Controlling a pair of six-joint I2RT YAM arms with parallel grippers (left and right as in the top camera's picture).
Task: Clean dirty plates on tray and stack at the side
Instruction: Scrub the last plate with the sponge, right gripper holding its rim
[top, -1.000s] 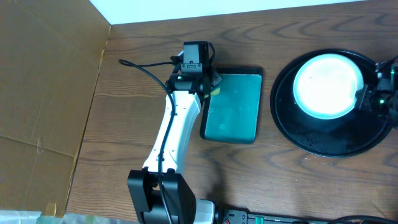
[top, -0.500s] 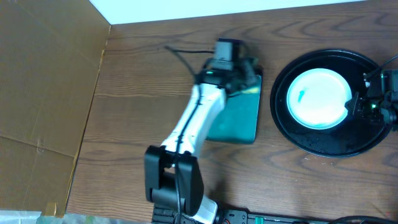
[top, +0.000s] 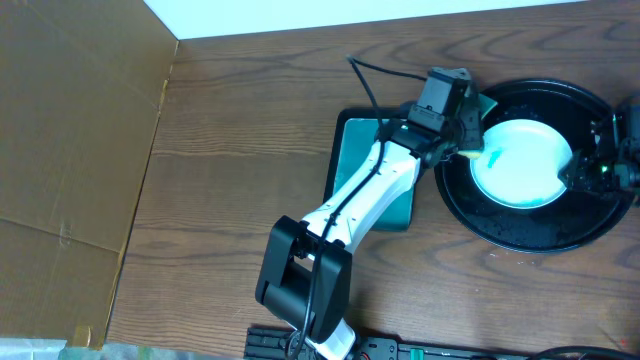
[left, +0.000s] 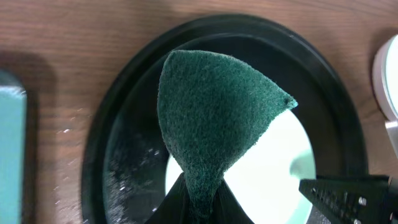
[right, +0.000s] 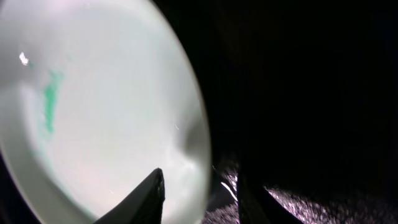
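The white plate needs to be scrubbed clean and then stacked, so my right gripper will grab it next by its rim, leaving the plate's smeared side open.
A white plate with a teal smear lies in the round black tray. My left gripper is shut on a green scrub pad and hangs over the tray's left rim, by the plate's left edge. The left wrist view shows the pad fanned out above the plate and tray. My right gripper is at the plate's right edge. Its fingers stand apart, one over the plate and one outside the rim, with a gap showing.
A rectangular black tray with a teal inside sits left of the round tray, partly under my left arm. A cardboard sheet covers the table's left side. A power strip lies at the front edge.
My left arm swung right with the pad, from the rectangular tray to the round tray. The plate, held raised a second ago, now lies in the tray, and the right jaws have parted.
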